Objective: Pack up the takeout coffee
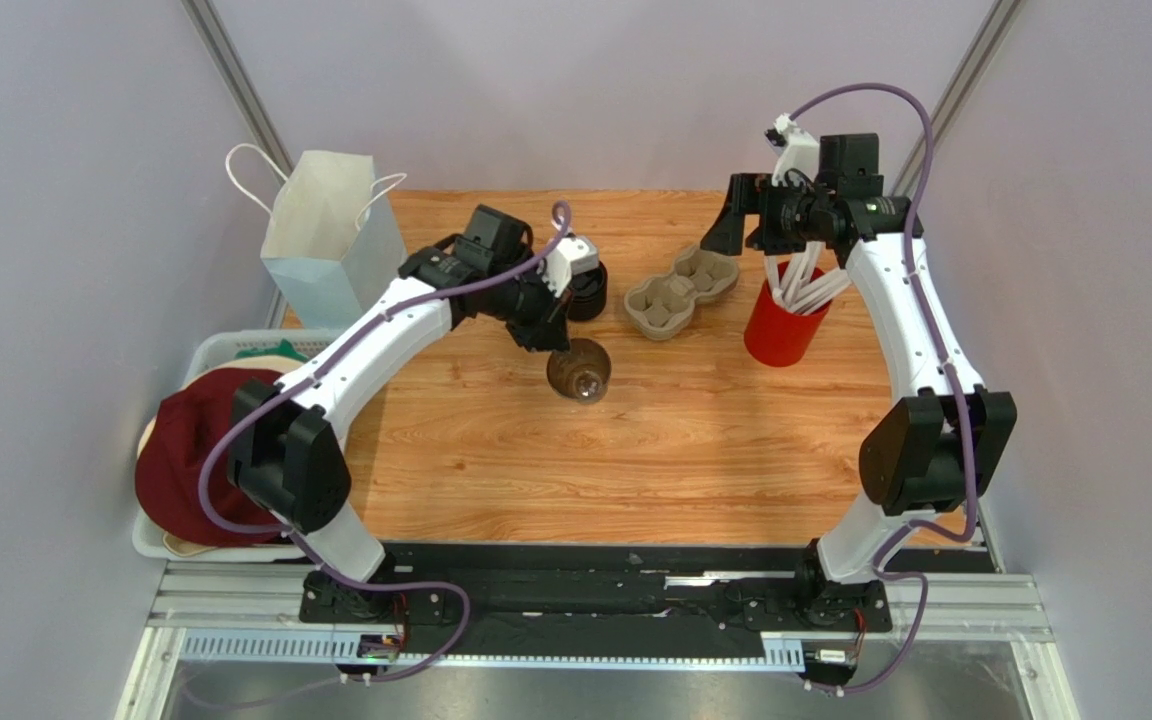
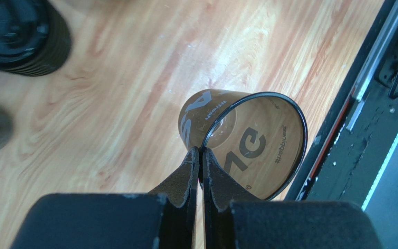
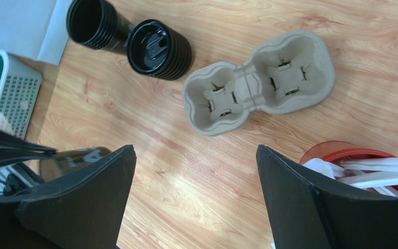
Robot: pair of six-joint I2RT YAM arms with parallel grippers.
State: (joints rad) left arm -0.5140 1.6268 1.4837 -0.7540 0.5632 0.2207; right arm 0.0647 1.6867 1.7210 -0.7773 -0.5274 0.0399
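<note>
The cup stays in my left gripper for now; I should lower it about 9 cm and move it about 3 cm to the right first, then let go. The cup's base hangs tilted above the table, so the cup would fall and tip onto the table if I opened now.
The takeout coffee cup (image 2: 253, 145), translucent brown and black-rimmed with its mouth uncovered, hangs tilted above the wooden table (image 1: 657, 450). My left gripper (image 2: 200, 151) is shut on its rim, one finger inside the wall and one outside. From above, the cup (image 1: 581, 371) sits mid-table just below the left gripper (image 1: 558, 339). It also shows at the left edge of the right wrist view, the cup (image 3: 74, 158) partly behind a finger. My right gripper (image 3: 193, 150) stands open over bare wood, holding nothing; from above, the right gripper (image 1: 732, 222) is at the back right.
A white paper bag (image 1: 330, 225) stands at the back left. A stack of black lids (image 3: 159, 49) and a stack of translucent brown cups (image 3: 92, 23) sit beside it. A cardboard cup carrier (image 3: 258, 80) lies mid-back, with a red cup of straws (image 1: 785, 323) to its right. A white basket (image 1: 222, 353) holds a maroon cap (image 1: 192, 450).
</note>
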